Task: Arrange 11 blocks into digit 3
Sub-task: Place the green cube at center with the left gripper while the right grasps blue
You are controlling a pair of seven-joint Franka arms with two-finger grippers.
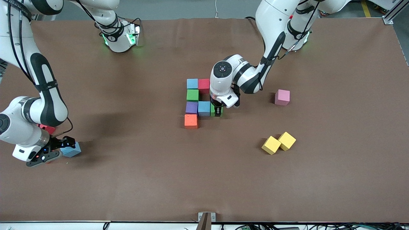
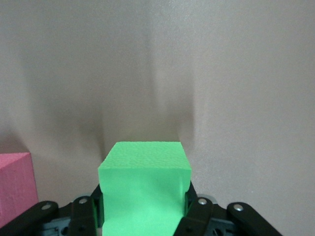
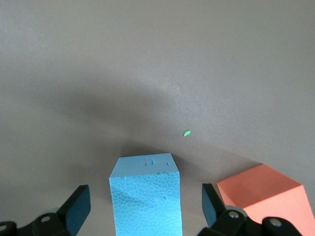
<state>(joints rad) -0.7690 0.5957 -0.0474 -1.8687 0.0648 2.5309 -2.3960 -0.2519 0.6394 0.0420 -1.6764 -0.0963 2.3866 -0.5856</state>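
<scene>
The robot's fingers are still too high at the blue block (image 1: 71,152) (image 3: 145,204) and would miss if they closed now. The right gripper should lower about 3 cm first, then close on the block.
The partial digit 3 lies mid-table: a blue block (image 1: 192,83) and two red blocks (image 1: 203,84) form the farthest row, with green (image 1: 192,95), purple (image 1: 191,107) and orange (image 1: 190,121) blocks running toward the front camera, and a second blue block (image 1: 204,108) beside the purple one. My left gripper (image 1: 217,111) is shut on a green block (image 2: 144,187), low beside that second blue block. At the right arm's end of the table, my right gripper (image 1: 60,149) hangs open above a loose blue block (image 3: 146,196), fingers (image 3: 78,209) still too high to grip its sides.
Two yellow blocks (image 1: 271,145) (image 1: 287,141) touch each other nearer the front camera, toward the left arm's end. A pink cube (image 1: 282,97) sits alone beside the left arm. A red block (image 1: 48,128) lies half hidden under the right arm, close to its gripper.
</scene>
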